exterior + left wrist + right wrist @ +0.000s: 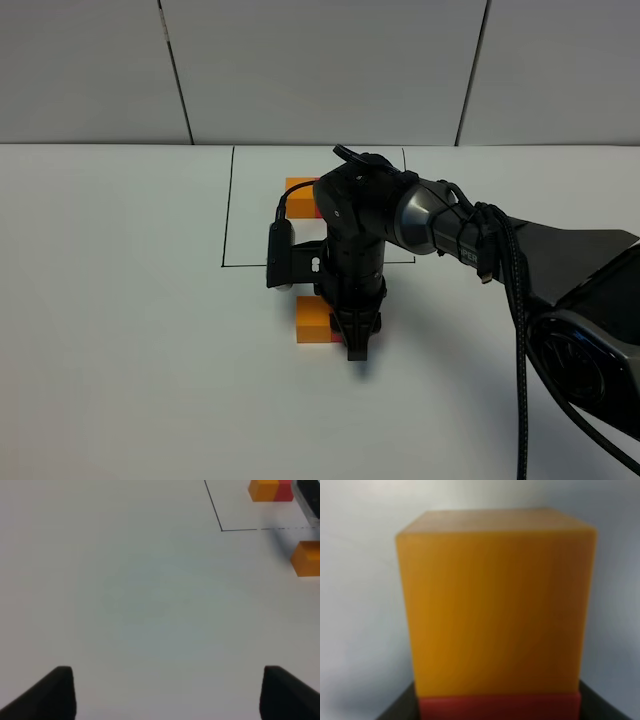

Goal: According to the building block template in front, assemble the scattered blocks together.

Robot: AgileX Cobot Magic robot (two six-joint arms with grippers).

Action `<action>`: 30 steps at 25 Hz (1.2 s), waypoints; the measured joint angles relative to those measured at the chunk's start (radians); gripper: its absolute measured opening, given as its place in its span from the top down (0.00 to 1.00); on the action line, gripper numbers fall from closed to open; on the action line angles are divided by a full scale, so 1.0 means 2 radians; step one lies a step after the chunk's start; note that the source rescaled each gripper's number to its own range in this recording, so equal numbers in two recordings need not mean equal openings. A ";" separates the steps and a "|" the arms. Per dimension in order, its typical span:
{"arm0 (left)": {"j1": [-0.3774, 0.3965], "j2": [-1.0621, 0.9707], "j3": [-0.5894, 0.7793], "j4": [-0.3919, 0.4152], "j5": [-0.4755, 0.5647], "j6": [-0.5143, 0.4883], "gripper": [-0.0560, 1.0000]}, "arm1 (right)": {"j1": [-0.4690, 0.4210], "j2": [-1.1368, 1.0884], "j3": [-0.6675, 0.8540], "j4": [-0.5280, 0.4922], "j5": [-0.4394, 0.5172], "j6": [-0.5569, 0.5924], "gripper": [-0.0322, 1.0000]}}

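The red cube's lower edge meets the tabletop level with the orange cube's base, so it is time for my right gripper to release the red cube.
The building block template point(300, 189), an orange cube joined to a red one, lies inside the black drawn rectangle point(226, 215) and is partly hidden by my right arm. It also shows in the left wrist view point(270, 490). The scattered orange cube point(313, 319) sits on the table just in front of the rectangle. My right gripper point(355, 342) points down right beside it, shut on the red cube point(500, 706). The red cube's face touches the orange cube point(495, 605). My left gripper point(167, 692) is open and empty over bare table, well away from the orange cube point(306, 557).
The white table point(120, 330) stretches out on all sides. A grey panelled wall point(320, 70) stands behind it. My right arm and its cable point(520, 330) come in from the right front corner.
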 joint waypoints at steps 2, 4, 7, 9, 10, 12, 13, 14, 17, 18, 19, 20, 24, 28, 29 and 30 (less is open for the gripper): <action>0.000 0.000 0.000 0.000 0.000 0.000 0.05 | 0.000 0.000 0.000 0.000 0.000 0.000 0.96; 0.000 0.000 0.000 0.000 0.000 0.000 0.05 | 0.000 0.000 0.000 0.003 -0.002 0.000 0.92; 0.000 0.000 0.000 0.000 0.000 0.000 0.05 | 0.000 0.000 0.000 0.007 -0.018 -0.003 0.58; 0.000 0.000 0.000 0.000 0.000 0.000 0.05 | 0.000 0.000 -0.001 0.009 -0.024 -0.009 0.28; 0.000 0.000 0.000 0.000 0.000 0.000 0.05 | 0.000 0.000 -0.002 0.012 -0.026 -0.009 0.17; 0.000 0.000 0.000 0.000 0.000 0.000 0.05 | 0.000 0.000 -0.002 0.014 -0.026 -0.009 0.05; 0.000 0.000 0.000 0.000 0.000 0.000 0.05 | 0.000 0.000 -0.002 0.015 -0.026 -0.009 0.02; 0.000 0.000 0.000 0.000 0.000 0.000 0.05 | 0.000 0.000 -0.002 0.020 -0.026 -0.010 0.01; 0.000 0.000 0.000 0.000 0.000 0.000 0.05 | 0.000 -0.003 -0.001 0.027 -0.023 -0.011 0.01; 0.000 0.000 0.000 0.000 0.000 0.000 0.05 | 0.000 -0.004 0.000 0.031 -0.021 -0.011 0.01; 0.000 0.000 0.000 0.000 0.000 0.000 0.05 | 0.000 -0.007 0.000 0.032 -0.016 -0.011 0.01; 0.000 0.000 0.000 0.000 0.000 0.000 0.05 | 0.001 -0.010 0.000 0.032 -0.012 -0.011 0.01; 0.000 0.000 0.000 0.000 0.000 0.000 0.05 | 0.001 -0.051 0.002 0.032 -0.003 -0.005 0.01; 0.000 0.000 0.000 0.000 0.000 0.000 0.05 | 0.001 -0.104 0.002 0.032 0.017 0.020 0.01; 0.000 0.000 0.000 0.000 0.000 0.000 0.05 | -0.001 -0.114 0.002 0.032 0.024 0.032 0.01; 0.000 0.000 0.000 0.000 0.000 0.000 0.05 | -0.004 -0.126 0.002 0.031 0.034 0.054 0.01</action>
